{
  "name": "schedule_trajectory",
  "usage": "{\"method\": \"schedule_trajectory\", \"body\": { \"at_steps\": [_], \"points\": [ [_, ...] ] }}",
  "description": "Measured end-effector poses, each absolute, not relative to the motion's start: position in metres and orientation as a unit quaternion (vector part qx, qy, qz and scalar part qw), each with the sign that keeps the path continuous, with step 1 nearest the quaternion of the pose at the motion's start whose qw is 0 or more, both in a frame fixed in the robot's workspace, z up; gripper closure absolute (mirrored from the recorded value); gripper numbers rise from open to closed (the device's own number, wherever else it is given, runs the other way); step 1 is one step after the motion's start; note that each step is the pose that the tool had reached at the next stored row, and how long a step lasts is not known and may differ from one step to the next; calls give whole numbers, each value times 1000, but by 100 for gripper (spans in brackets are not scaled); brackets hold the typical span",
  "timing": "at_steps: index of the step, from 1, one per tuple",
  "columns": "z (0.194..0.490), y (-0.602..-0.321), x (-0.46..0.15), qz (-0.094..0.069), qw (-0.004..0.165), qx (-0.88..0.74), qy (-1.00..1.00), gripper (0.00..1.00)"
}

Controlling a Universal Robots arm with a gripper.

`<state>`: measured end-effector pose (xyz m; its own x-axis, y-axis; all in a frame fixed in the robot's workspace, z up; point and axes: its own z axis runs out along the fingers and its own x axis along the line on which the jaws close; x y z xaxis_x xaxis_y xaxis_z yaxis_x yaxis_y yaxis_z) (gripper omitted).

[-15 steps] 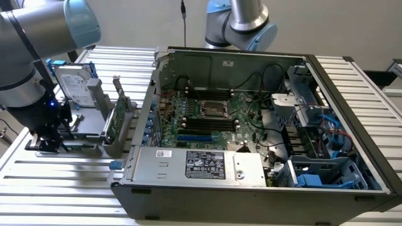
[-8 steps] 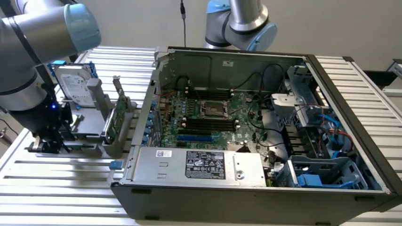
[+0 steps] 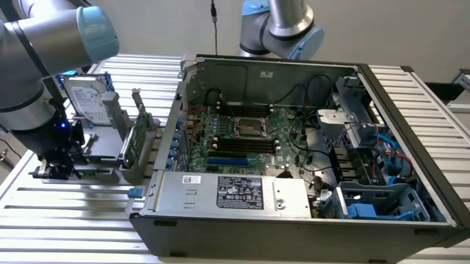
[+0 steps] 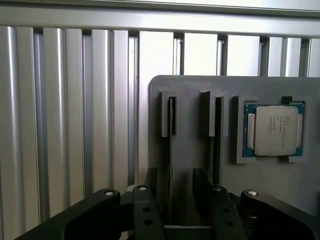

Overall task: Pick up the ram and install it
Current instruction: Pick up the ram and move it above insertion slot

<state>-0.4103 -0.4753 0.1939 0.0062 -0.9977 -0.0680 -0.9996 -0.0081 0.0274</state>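
My gripper is to grab the ram next by its bare part beyond the post (image 4: 170, 187), since the holder's grey post wraps the end of the ram (image 4: 171, 120).
Seen edge-on in the wrist view, the ram (image 4: 171, 120) is a thin dark stick standing in a slot of the grey holder (image 4: 192, 90). A second similar stick (image 4: 216, 130) stands in the neighbouring slot. My gripper (image 4: 176, 175) is open, one finger (image 4: 151, 192) on either side of the first stick, with a gap to the far finger. In the exterior view the gripper (image 3: 63, 165) is low over the holder (image 3: 103, 148) at the left, beside the open computer case. The motherboard (image 3: 283, 157) with its black slots (image 3: 246, 145) lies inside the case.
A processor chip (image 4: 274, 131) sits in a recess of the holder. A silver hard drive (image 3: 88, 99) and a taller green card (image 3: 132, 140) stand on the holder. The case wall (image 3: 173, 129), power supply (image 3: 235, 192) and cables (image 3: 316, 148) crowd the motherboard. A second arm (image 3: 283, 25) stands behind the case.
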Motion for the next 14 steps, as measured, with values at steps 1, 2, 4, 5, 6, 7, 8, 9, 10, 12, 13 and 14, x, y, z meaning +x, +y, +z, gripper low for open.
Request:
{"method": "schedule_trajectory", "body": {
  "at_steps": [1,2,4,5,6,7,8,9,10,12,13,14],
  "points": [
    [194,-475,-410,34,14,-709,704,58],
    [194,-475,-410,34,14,-709,704,58],
    [194,-475,-410,33,14,-709,704,58],
    [194,-475,-410,33,14,-709,704,58],
    [194,-475,-410,33,14,-709,704,58],
    [194,-476,-410,33,13,-709,704,58],
    [194,-476,-410,33,13,-709,704,58],
    [194,-476,-410,33,13,-709,704,58],
    [194,-476,-410,33,13,-709,704,58],
    [194,-477,-410,33,13,-709,704,58],
    [194,-477,-409,33,13,-709,704,58],
    [194,-477,-409,33,13,-709,704,58]
  ]
}}
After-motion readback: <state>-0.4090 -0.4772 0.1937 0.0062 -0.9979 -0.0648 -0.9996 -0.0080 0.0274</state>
